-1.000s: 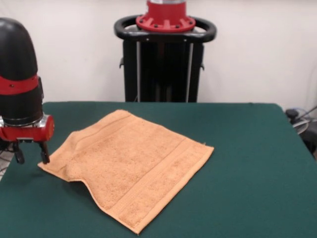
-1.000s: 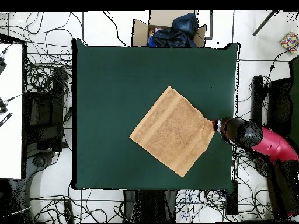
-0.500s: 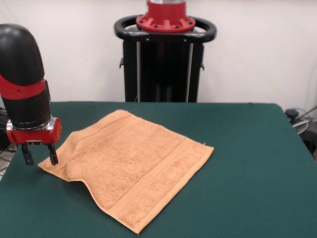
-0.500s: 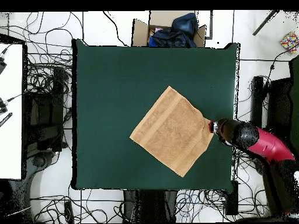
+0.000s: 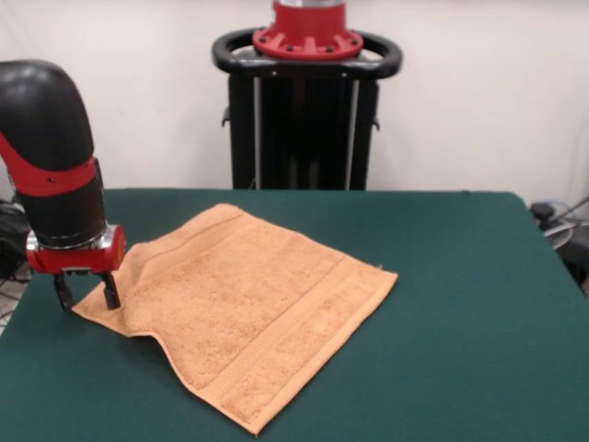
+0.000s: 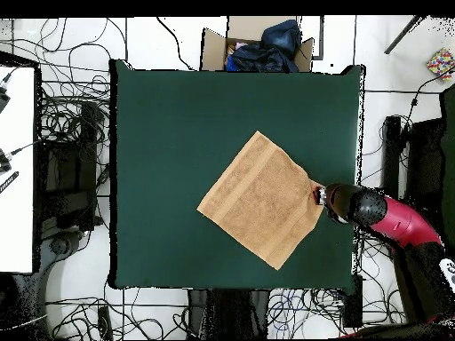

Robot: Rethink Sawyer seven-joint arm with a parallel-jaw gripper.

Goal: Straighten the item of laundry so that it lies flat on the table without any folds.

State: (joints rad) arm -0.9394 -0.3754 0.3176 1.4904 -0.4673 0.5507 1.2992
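Note:
The broad middle of the cloth (image 5: 239, 299) lies spread flat on the tabletop, so my gripper needs to grab the towel by its narrow corner edge (image 5: 95, 309) next.
The light-orange towel (image 5: 244, 308) lies spread on the green table (image 5: 460, 304), with one edge curled under at its near left. In the overhead view the towel (image 6: 259, 200) sits right of the table's (image 6: 169, 151) middle. My gripper (image 5: 86, 293) is open, its two fingers straddling the towel's left corner, close to the cloth. Overhead, the gripper (image 6: 321, 196) is at the towel's right corner. No white care tag shows.
The robot's black pedestal (image 5: 306, 110) stands behind the table's far edge. A cardboard box with dark cloth (image 6: 260, 46) sits beyond the table's top edge in the overhead view. Cables (image 6: 71, 133) cover the floor around the table.
My gripper has moved a little inward at the towel's corner and a little lower. The towel has not moved.

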